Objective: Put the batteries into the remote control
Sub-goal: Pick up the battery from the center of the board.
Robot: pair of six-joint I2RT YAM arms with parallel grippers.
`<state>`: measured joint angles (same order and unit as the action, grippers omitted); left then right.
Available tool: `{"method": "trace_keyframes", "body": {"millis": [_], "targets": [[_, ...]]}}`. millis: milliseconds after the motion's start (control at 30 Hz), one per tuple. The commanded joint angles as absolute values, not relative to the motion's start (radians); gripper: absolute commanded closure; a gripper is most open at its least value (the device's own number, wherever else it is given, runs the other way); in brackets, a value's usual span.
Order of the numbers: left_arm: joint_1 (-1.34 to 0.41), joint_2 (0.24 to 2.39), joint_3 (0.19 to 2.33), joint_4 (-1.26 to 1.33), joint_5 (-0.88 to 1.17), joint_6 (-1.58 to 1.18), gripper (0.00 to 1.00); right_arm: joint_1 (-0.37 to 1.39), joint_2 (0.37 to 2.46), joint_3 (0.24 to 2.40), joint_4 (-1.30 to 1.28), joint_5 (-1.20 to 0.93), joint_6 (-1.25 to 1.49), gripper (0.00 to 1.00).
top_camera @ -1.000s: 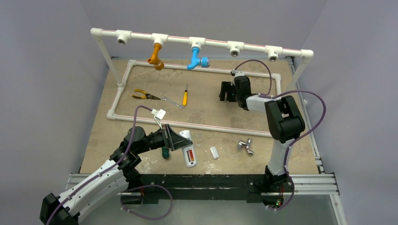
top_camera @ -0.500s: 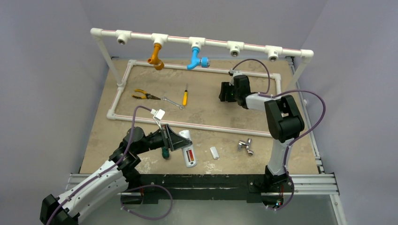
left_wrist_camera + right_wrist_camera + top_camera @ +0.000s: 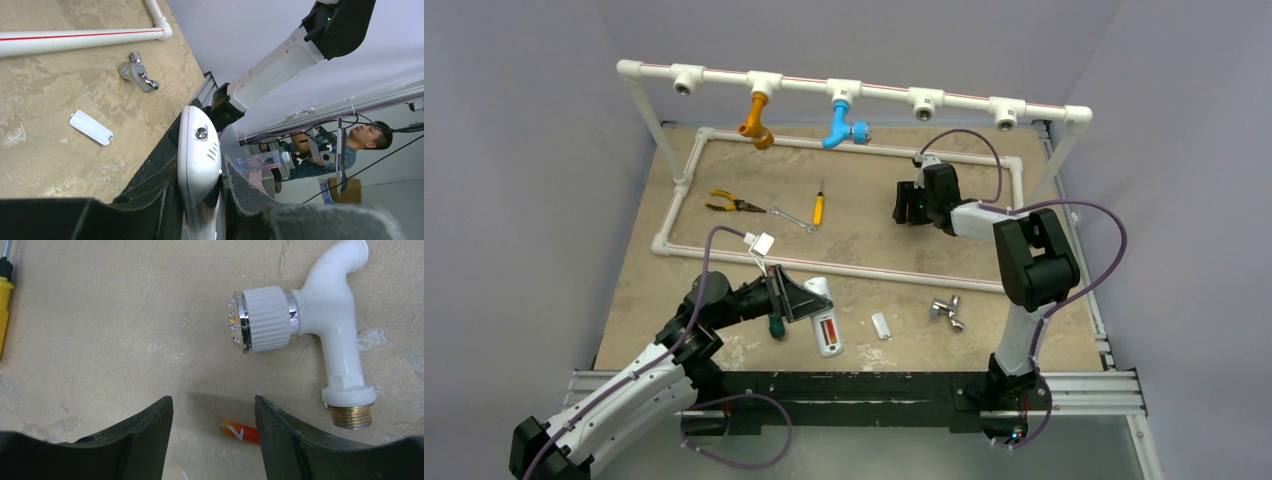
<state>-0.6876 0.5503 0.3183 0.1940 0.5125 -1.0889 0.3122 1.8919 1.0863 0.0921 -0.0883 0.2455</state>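
The battery (image 3: 242, 432) should next be picked up by its red part with my right gripper, so its orange end stays free to go into the remote control.
The white remote control (image 3: 826, 318) is held up in the air near the front edge with its back open, and a red-orange strip (image 3: 828, 330) shows in the compartment. My left gripper (image 3: 804, 299) is shut on the remote's far end. In the left wrist view the remote (image 3: 198, 150) stands clamped edge-on between the pads. My right gripper (image 3: 909, 205) hangs open far back on the right. In the right wrist view a red-orange battery (image 3: 239, 431) lies on the table between its open fingers (image 3: 214, 407), close to the right finger, which hides its end. The second battery is not clearly visible.
A white plastic tap (image 3: 320, 325) lies just beyond the right gripper. The small white battery cover (image 3: 881, 326) and a metal tap fitting (image 3: 946, 311) lie right of the remote. Pliers (image 3: 729, 204), a spanner and a yellow screwdriver (image 3: 818, 208) lie inside the white pipe frame (image 3: 844, 270).
My right arm has shifted slightly, its gripper moving a little to the front, level over the battery. The left arm and the remote have not moved.
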Motion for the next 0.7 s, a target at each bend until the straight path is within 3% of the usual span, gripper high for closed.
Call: {"method": "trace_keyframes", "body": {"millis": [0,467,667], "targets": [[-0.688,0.54,0.349,0.239,0.511,-1.093,1.0,0.314,1.874,1.076,0.027,-0.067,0.237,0.4],[-0.687,0.537,0.345,0.24,0.506,-1.098,1.0,0.314,1.861,1.103,-0.071,-0.102,0.201,0.34],[-0.687,0.541,0.346,0.245,0.505,-1.098,1.0,0.314,1.967,1.311,-0.409,-0.099,0.053,0.33]]}}
